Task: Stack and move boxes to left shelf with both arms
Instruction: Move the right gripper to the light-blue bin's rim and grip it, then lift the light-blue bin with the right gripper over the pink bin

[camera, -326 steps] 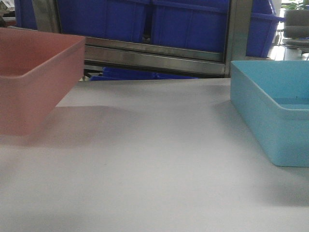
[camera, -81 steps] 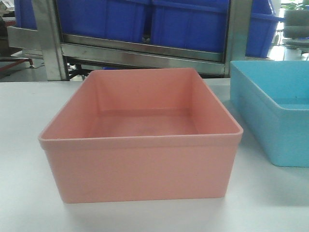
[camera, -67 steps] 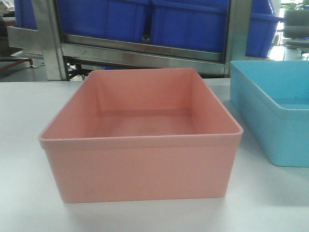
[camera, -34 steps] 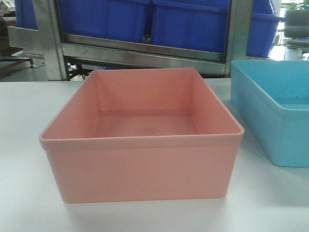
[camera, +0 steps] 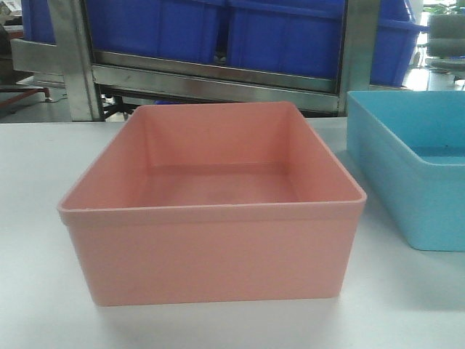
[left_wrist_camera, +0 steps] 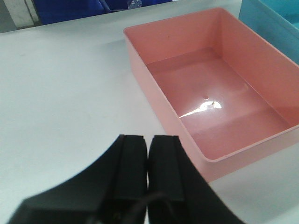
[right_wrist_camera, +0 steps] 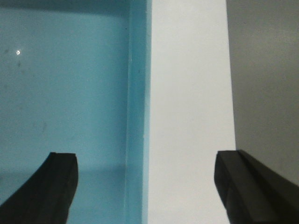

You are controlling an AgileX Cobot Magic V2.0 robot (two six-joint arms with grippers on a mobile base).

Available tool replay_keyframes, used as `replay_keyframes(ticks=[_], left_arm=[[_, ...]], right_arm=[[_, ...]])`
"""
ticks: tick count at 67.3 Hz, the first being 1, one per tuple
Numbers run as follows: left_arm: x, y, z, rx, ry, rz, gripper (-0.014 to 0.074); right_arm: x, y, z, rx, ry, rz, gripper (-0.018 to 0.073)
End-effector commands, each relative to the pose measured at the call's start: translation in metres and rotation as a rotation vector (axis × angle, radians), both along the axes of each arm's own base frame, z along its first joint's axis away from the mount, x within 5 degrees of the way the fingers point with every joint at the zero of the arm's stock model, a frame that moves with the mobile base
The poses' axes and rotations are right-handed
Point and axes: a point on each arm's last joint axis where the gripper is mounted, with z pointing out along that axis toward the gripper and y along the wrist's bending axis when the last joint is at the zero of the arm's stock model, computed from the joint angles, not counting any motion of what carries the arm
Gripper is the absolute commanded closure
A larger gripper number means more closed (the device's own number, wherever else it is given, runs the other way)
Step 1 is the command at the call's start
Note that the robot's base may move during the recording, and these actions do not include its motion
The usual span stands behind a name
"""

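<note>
My right gripper grabs the light blue box [right_wrist_camera: 65,84] by its side's rim [right_wrist_camera: 138,112] next, to stack it in the salmon pink box.
The salmon pink box [camera: 211,254] stands empty on the table in front of me, also seen in the left wrist view as the pink box [left_wrist_camera: 219,93]. The light blue box [camera: 410,167] stands to its right, apart from it. My left gripper [left_wrist_camera: 148,140] is shut with nothing in it, over the table just left of the pink box's near corner. My right gripper [right_wrist_camera: 145,158] is open above the light blue box [right_wrist_camera: 65,84], its fingers astride the box's right wall [right_wrist_camera: 138,116]. The left shelf is out of view.
A steel rack [camera: 218,76] with dark blue bins [camera: 283,36] stands behind the grey-white table [camera: 36,174]. In the right wrist view the table edge [right_wrist_camera: 231,93] runs just right of the light blue box, with dark floor beyond.
The pink box has come from the far left, raised, to the table's middle. Over the last second nothing moved in the front view.
</note>
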Motion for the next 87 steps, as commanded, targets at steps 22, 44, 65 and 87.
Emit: replay_keyframes(ticks=[22, 44, 65, 87], left_arm=[[0.002, -0.001, 0.017, -0.044, -0.099, -0.009, 0.0605], [0.002, -0.001, 0.017, -0.044, -0.099, -0.009, 0.0605], [0.002, -0.001, 0.017, -0.044, -0.099, -0.009, 0.0605], [0.002, -0.002, 0.017, -0.049, -0.097, -0.009, 0.0605]], right_arm=[[0.032, -0.013, -0.04, -0.026, -0.038, 0.01, 0.0125], [0.032, -0.013, -0.037, -0.032, -0.053, 0.009, 0.0503], [0.018, -0.005, 0.007, 0.0, -0.152, -0.015, 0.0504], [-0.028, 0.019, 0.09, 0.091, -0.31, -0.022, 0.0504]])
